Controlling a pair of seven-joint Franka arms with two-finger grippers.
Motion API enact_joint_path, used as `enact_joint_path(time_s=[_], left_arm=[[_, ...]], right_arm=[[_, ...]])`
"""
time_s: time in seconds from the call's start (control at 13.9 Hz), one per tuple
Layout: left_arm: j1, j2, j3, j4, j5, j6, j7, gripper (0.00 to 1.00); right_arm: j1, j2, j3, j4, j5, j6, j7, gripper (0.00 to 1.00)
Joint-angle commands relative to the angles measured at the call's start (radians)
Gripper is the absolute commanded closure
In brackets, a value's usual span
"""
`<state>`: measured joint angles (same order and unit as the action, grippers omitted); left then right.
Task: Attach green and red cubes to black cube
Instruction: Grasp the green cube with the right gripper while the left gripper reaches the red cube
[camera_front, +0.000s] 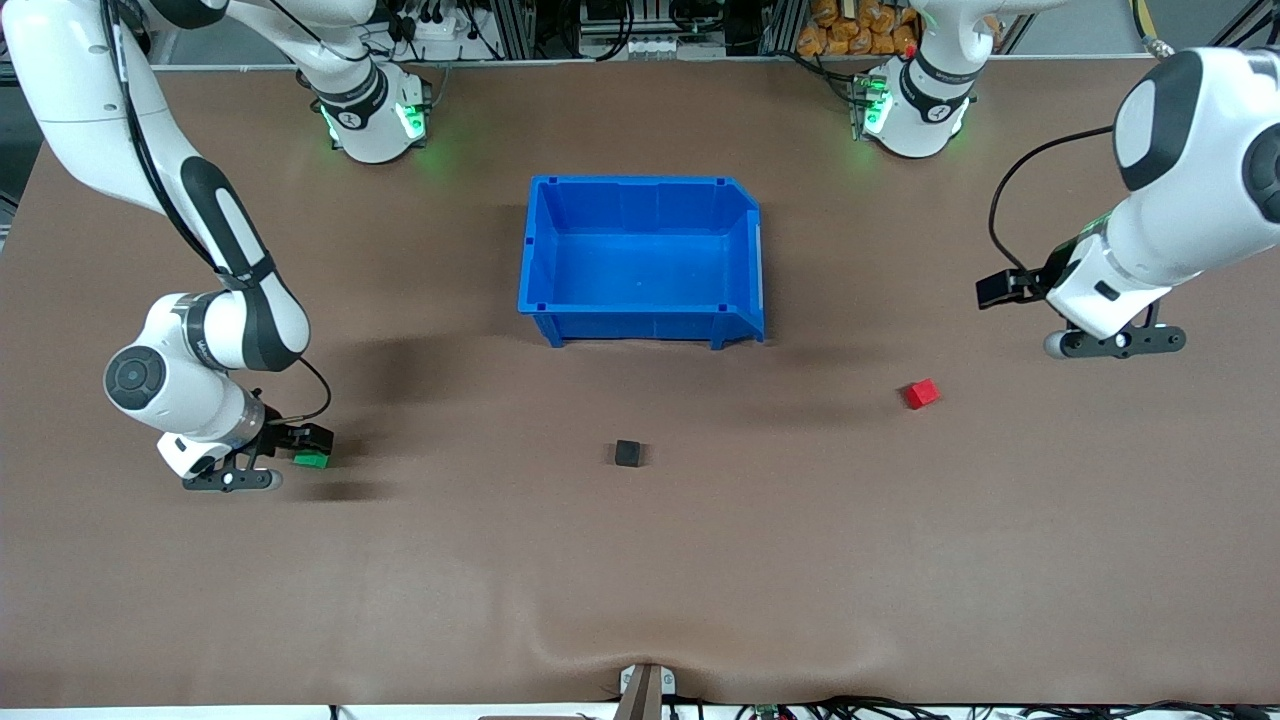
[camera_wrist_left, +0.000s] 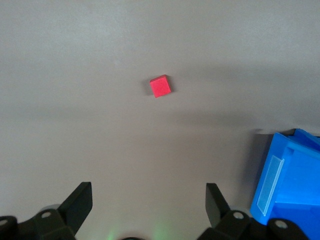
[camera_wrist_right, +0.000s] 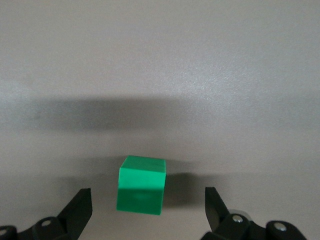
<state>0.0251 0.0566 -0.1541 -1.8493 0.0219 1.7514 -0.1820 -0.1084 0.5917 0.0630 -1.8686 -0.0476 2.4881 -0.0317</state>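
Observation:
The robot's right gripper will grab the green cube by its opposite sides (camera_front: 312, 460) next, so a side of the green cube stays free to attach to the black cube (camera_front: 628, 453).
The green cube (camera_front: 311, 459) stands on the table toward the right arm's end. My right gripper (camera_front: 296, 447) is low over it. In the right wrist view the green cube (camera_wrist_right: 141, 191) sits between the open fingers (camera_wrist_right: 80, 206) near their tips, touching neither, with my right gripper (camera_wrist_right: 148, 207) empty. The black cube (camera_front: 628, 453) stands alone mid-table, nearer the front camera than the blue bin. The red cube (camera_front: 922, 393) lies toward the left arm's end. My left gripper (camera_front: 1000, 290) hangs open and empty above the table. In the left wrist view, my left gripper (camera_wrist_left: 148, 202) is well short of the red cube (camera_wrist_left: 160, 86).
An empty blue bin (camera_front: 640, 260) stands in the middle of the table, farther from the front camera than all three cubes. Its corner shows in the left wrist view (camera_wrist_left: 290, 180). Brown table surface lies between the cubes.

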Motion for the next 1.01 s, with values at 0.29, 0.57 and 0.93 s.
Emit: enact_joint_path(time_s=[0.29, 0.57, 0.93], left_arm=[[-0.001, 0.029, -0.004, -0.05, 0.024, 0.075, -0.033, 0.0], [0.003, 0.031, -0.004, -0.114, 0.024, 0.147, -0.033, 0.0], [0.004, 0.063, -0.004, -0.154, 0.024, 0.227, -0.045, 0.0]], right_arm=[[0.013, 0.025, 0.011, 0.017, -0.009, 0.008, 0.122, 0.0], [0.009, 0.026, 0.011, 0.016, -0.009, 0.025, 0.122, 0.21], [0.013, 0.026, 0.011, 0.009, -0.011, 0.015, 0.119, 0.74]])
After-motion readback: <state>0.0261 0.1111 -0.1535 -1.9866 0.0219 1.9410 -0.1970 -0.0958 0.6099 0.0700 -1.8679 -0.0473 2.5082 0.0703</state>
